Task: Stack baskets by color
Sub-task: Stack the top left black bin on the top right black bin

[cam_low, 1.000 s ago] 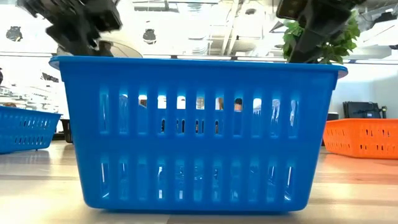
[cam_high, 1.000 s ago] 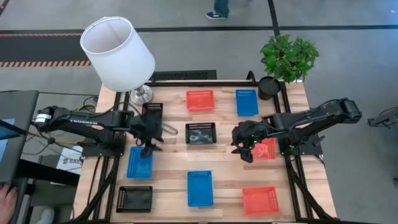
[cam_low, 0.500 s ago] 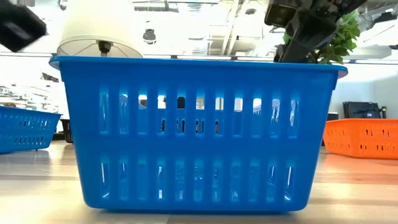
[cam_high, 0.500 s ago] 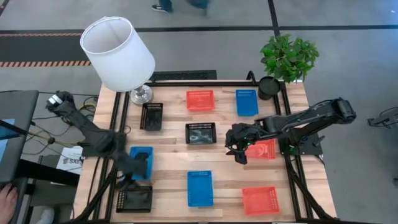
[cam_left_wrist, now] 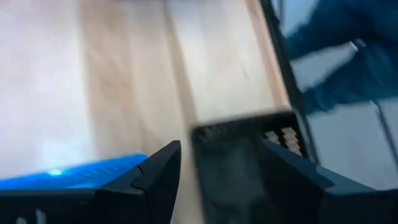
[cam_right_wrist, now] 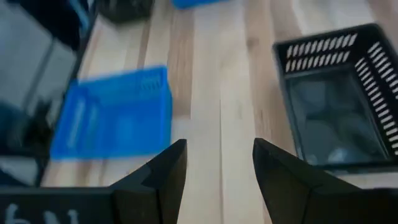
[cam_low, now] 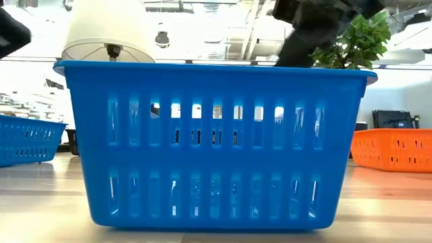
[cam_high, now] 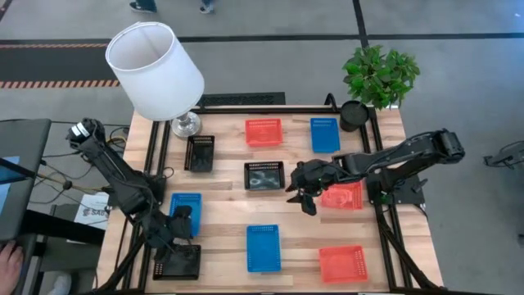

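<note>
The robot's right gripper will next stack the black basket beside the lamp in the centre black basket [cam_high: 264, 175], so it should grab that basket by its rim [cam_high: 213, 153].
Nine baskets lie flat on their bottoms on the wooden table [cam_high: 225, 209]. Blue ones are at the left [cam_high: 187, 201], near middle [cam_high: 263, 247] and far right [cam_high: 325, 135]. Red ones sit far middle [cam_high: 263, 132], near right [cam_high: 343, 263] and at the right [cam_high: 348, 197], partly under my right arm. Black ones are far left [cam_high: 200, 153], centre [cam_high: 264, 175] and near left [cam_high: 178, 262]. My left gripper [cam_high: 178, 229] hangs open between the left blue and near-left black basket [cam_left_wrist: 245, 162]. My right gripper [cam_high: 300, 199] is open over bare wood beside the centre black basket [cam_right_wrist: 339, 99].
A white-shaded lamp [cam_high: 155, 70] stands at the far left corner. A plant [cam_high: 378, 75] in a round black pot [cam_high: 353, 115] stands at the far right. Bare wood lies between the rows of baskets. A black frame [cam_high: 385, 238] runs along the table's sides.
My left arm has swung toward the table's near edge, and its gripper has gone from the far end of the left blue basket to that basket's near end, by the near-left black one. My right gripper has gone a little toward the table's left. No basket has moved.
</note>
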Robot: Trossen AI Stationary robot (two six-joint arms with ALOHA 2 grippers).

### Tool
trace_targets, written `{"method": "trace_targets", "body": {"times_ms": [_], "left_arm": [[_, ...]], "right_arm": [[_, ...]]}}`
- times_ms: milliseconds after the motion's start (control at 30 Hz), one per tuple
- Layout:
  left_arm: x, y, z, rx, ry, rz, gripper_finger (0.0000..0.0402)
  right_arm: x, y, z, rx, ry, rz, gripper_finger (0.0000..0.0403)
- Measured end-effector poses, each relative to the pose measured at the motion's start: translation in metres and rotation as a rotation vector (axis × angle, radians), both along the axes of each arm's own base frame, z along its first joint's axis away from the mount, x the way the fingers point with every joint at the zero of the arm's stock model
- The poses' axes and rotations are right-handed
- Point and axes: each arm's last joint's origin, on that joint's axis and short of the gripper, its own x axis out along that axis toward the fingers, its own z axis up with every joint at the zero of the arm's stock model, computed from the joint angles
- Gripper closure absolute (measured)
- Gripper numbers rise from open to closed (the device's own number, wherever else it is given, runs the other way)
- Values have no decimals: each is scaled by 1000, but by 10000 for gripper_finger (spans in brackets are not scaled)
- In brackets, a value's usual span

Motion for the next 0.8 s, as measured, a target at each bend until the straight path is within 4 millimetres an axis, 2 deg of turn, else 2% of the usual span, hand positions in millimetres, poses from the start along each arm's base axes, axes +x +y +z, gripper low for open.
{"method": "trace_targets", "body": {"times_ms": [67, 200, 367, 567, 700, 800], "left_arm": [[0, 3, 3, 28, -50, 38, 201], [2, 12, 6, 103, -131, 128, 201], [5, 37, 13, 240, -195, 259, 201], [0, 81, 30, 378, -304, 406, 201], [-10, 108, 36, 389, -380, 492, 201], [-20, 122, 37, 362, -455, 550, 201]], "right_arm": [[3, -6, 0, 74, -8, -80, 198], [26, -25, 3, 119, -43, -179, 198], [80, -53, 16, 193, -89, -308, 198], [149, -84, 25, 379, -81, -493, 198], [186, -98, 17, 423, -9, -558, 198], [209, -101, 12, 419, 37, -575, 198]]}}
